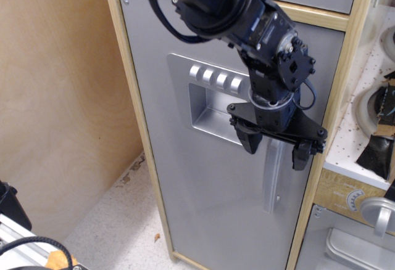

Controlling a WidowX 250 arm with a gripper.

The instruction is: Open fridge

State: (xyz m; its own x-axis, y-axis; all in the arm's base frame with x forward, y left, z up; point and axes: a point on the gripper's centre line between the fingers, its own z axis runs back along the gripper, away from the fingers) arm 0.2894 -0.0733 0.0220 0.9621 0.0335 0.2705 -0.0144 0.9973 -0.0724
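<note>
My gripper is to grab the big grey door (213, 190) by its curved silver handle (273, 180) next, to open the fridge.
The fridge (185, 177) is a tall cabinet with a light wood frame and a big grey door, which stands shut. Its recessed silver dispenser panel (210, 100) with four buttons is at mid door. The curved silver handle (273, 180) runs down the door's right side; its top is hidden behind my gripper. My black gripper (276, 147) is open, its two fingers pointing down on either side of the handle's upper part. Whether the fingers touch the handle I cannot tell.
A plywood wall (55, 97) stands close on the left. A speckled floor (117, 227) lies below. To the right is a white spotted stove top with burners (370, 110), a dial and a small grey oven door with a silver handle (378, 213).
</note>
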